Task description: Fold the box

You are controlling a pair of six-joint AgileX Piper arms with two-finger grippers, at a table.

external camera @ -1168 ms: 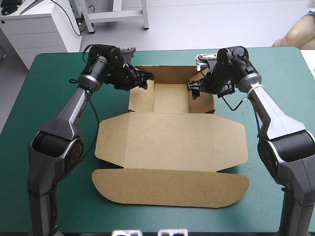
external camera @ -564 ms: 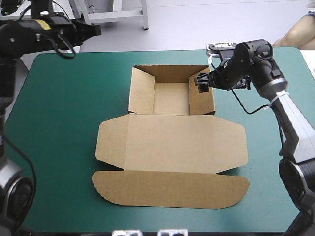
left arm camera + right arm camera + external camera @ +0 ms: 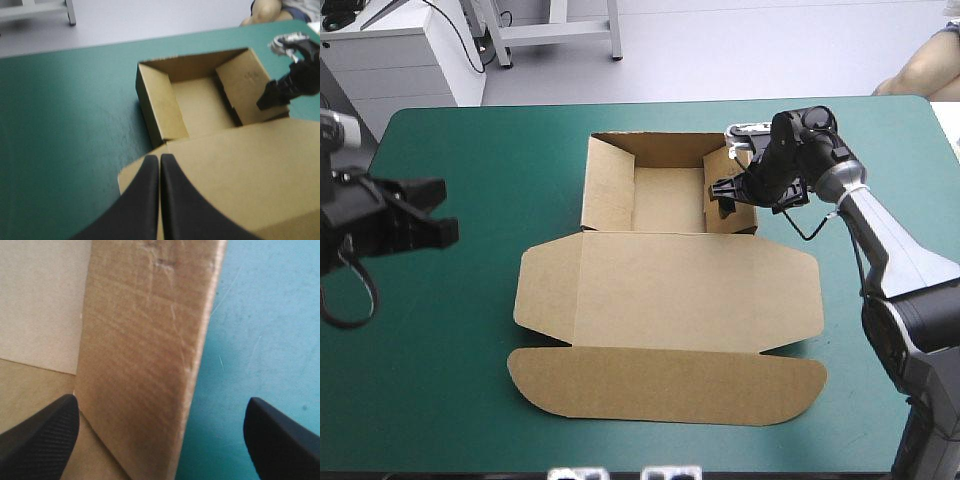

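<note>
My right gripper should grab the box by its raised side [image 3: 716,172]. It can then lift the whole box and carry it to the right over the table.
The brown box [image 3: 670,290] lies mid-table as an open tray [image 3: 668,196] with its walls raised and its lid flat toward the front edge. My right gripper [image 3: 725,192] is open astride the tray's right wall [image 3: 150,340], one finger inside the tray and one outside. My right gripper [image 3: 161,402] has that wall standing between its fingers without being pinched. My left gripper [image 3: 438,212] hangs raised off the table's left side, far from the box. In the left wrist view my left gripper [image 3: 160,162] is shut on nothing, pointing at the box [image 3: 200,100] and the right gripper [image 3: 287,87].
Teal-green cover [image 3: 450,330] shows to the left and right of the box. The lid's rounded front flap [image 3: 665,385] reaches close to the table's front edge.
My left gripper left the tray's left wall, shut, and swung up and out to the left. The right gripper stayed open at the right wall, shifting only slightly.
</note>
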